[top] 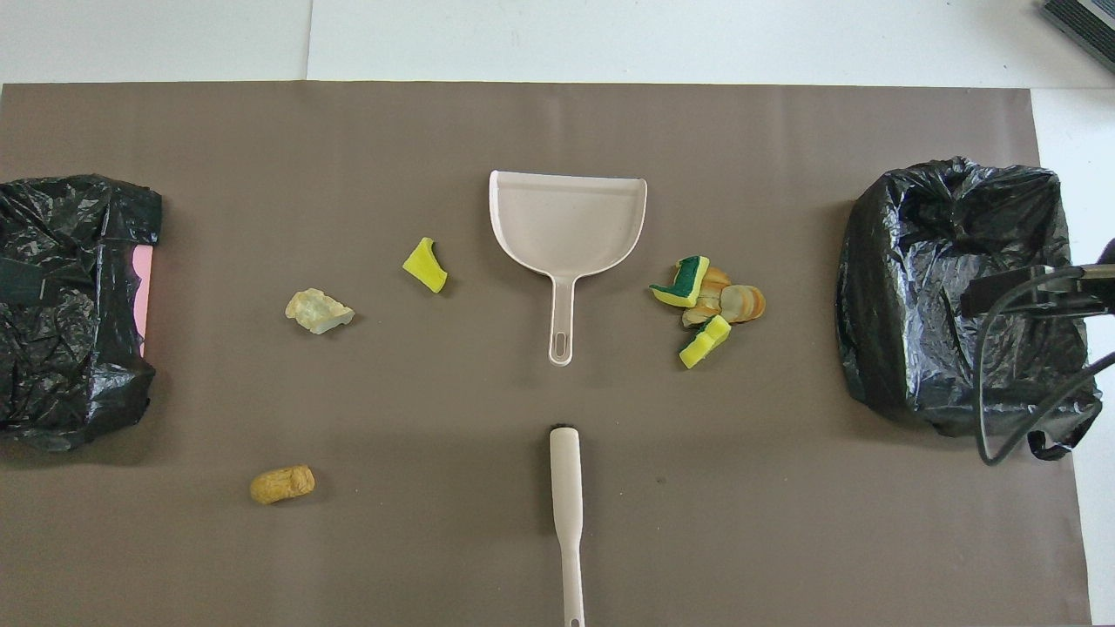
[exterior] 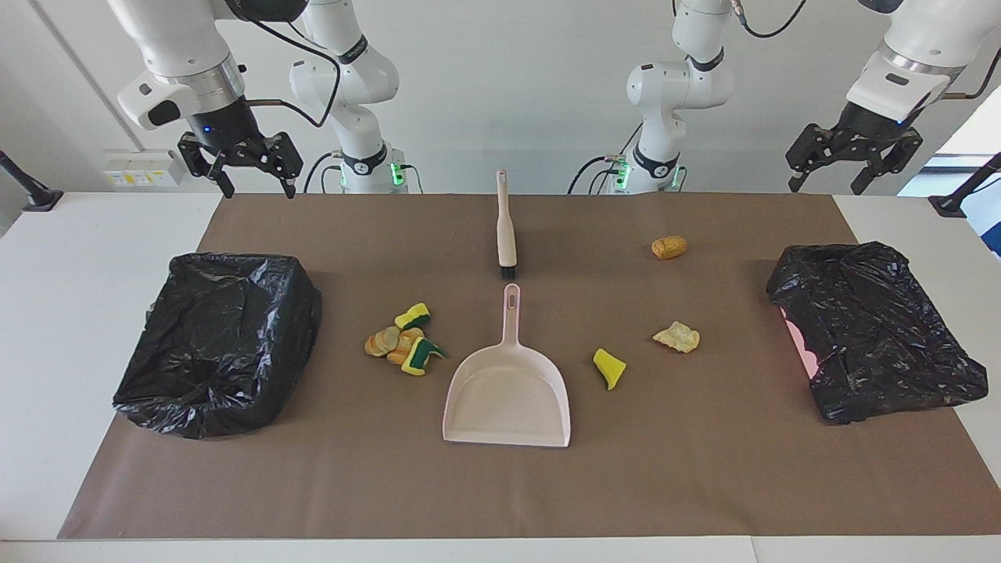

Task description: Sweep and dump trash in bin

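The pale pink dustpan has to sweep the trash up and dump it in the bin, so my right gripper will grab it by its handle (top: 562,322) next.
The trash is small sponge and foam chunks on the brown mat. A cluster of several yellow-green and tan pieces (exterior: 403,344) (top: 710,305) lies beside the pale pink dustpan (exterior: 508,391) (top: 566,222), toward the right arm's end. A yellow piece (exterior: 609,367) (top: 425,265), a pale piece (exterior: 677,336) (top: 319,311) and a tan-orange piece (exterior: 669,247) (top: 282,484) lie toward the left arm's end. The beige brush (exterior: 506,227) (top: 566,496) lies nearer the robots than the dustpan, in line with its handle. My right gripper (exterior: 260,188) and left gripper (exterior: 826,188) hang open and empty, raised over the table's two ends.
A bin lined with a black bag (exterior: 219,344) (top: 958,287) stands at the right arm's end. A second black-bagged bin (exterior: 876,340) (top: 70,305), pink showing at its side, stands at the left arm's end. My dark cabled right gripper overlaps the first bin in the view from above.
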`<action>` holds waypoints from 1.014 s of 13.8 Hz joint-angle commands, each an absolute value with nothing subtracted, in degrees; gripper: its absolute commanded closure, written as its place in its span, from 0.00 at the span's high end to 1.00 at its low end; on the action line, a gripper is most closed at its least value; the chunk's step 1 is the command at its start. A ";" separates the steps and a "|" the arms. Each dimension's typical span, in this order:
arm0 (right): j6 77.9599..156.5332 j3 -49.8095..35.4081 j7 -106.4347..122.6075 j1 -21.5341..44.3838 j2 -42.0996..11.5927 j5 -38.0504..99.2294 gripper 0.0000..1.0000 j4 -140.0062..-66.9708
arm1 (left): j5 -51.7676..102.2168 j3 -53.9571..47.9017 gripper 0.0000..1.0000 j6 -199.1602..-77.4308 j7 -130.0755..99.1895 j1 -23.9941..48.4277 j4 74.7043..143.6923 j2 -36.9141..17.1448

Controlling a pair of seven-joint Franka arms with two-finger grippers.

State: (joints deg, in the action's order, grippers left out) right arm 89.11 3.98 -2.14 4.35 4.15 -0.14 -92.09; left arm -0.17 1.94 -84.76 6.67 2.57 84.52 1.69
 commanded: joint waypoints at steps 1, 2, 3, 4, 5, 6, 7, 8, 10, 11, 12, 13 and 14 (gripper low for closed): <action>90.79 3.52 -4.22 4.66 5.28 0.44 1.00 -94.22 | 0.53 2.11 1.00 -83.58 5.98 2.72 83.58 1.49; 91.05 3.34 -4.31 4.75 5.01 0.53 1.00 -94.22 | 0.53 2.11 1.00 -83.58 5.98 2.72 83.58 1.49; 92.36 3.17 -5.00 4.83 4.75 0.61 1.00 -94.48 | 0.53 2.11 1.00 -83.67 5.98 2.72 83.58 1.49; 93.33 2.99 -6.58 5.97 4.57 0.79 1.00 -95.00 | 0.53 2.11 1.00 -83.58 5.98 2.72 83.58 1.49; 94.04 2.99 -8.33 7.19 4.31 0.79 1.00 -95.18 | 0.53 2.11 1.00 -83.58 5.98 2.72 83.58 1.49; 94.56 2.90 -10.18 8.08 3.61 0.88 1.00 -95.19 | 0.53 2.11 1.00 -83.58 5.98 2.72 83.58 1.49; 94.92 2.90 -11.76 9.39 2.99 1.23 1.00 -95.27 | 0.53 2.11 1.00 -83.67 5.98 2.72 83.58 1.49; 96.23 2.90 -12.73 10.19 2.38 1.49 1.00 -95.45 | 0.53 2.11 1.00 -83.58 5.98 2.72 83.58 1.49; 98.60 2.90 -15.80 14.04 0.19 1.50 1.00 -95.63 | 0.61 2.11 1.00 -83.58 5.98 2.72 83.58 1.49; 100.01 2.90 -18.52 15.80 -1.13 1.58 1.00 -95.63 | 0.53 2.11 1.00 -83.67 5.98 2.72 83.58 1.49; 101.76 2.81 -21.42 17.82 -2.53 1.58 1.00 -95.54 | 0.61 2.11 1.00 -83.67 5.98 2.72 83.58 1.49; 103.43 2.90 -24.14 19.49 -4.11 1.58 1.00 -95.36 | 0.53 2.11 1.00 -83.58 5.98 2.72 83.58 1.49; 105.45 2.81 -26.43 21.60 -6.22 1.58 1.00 -95.10 | 0.53 2.11 1.00 -83.58 5.98 2.72 83.58 1.49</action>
State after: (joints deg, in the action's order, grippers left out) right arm 102.47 2.70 -22.57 19.11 -3.08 0.21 -95.56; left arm -0.17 1.94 -84.76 6.67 2.57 84.52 1.69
